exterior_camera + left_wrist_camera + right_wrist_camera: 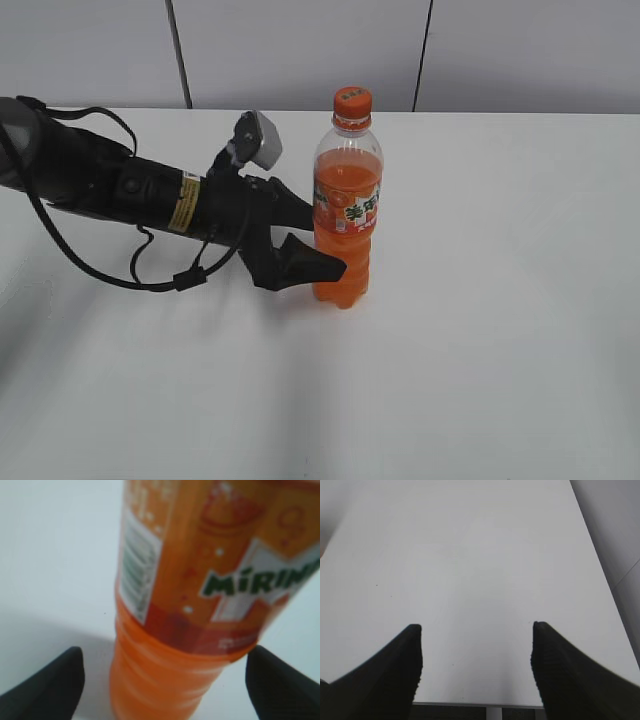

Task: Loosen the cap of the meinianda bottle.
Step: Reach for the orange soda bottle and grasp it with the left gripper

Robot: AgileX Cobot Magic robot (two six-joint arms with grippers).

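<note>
The meinianda bottle needs to stay steady while its cap is loosened. My left gripper will grab the bottle by its lower body next.
The meinianda bottle stands upright near the middle of the white table, its orange cap on top. My left gripper reaches in from the left, open, with one black finger on each side of the bottle's lower body. In the left wrist view the bottle fills the frame between the spread fingers of the left gripper, with gaps showing at both sides. The cap is out of that view. My right gripper is open and empty over bare table and does not show in the exterior view.
The white table reaches back to a grey panelled wall. The left arm's black body and cables lie across the table's left side. The right wrist view shows the table's edge near the fingers.
</note>
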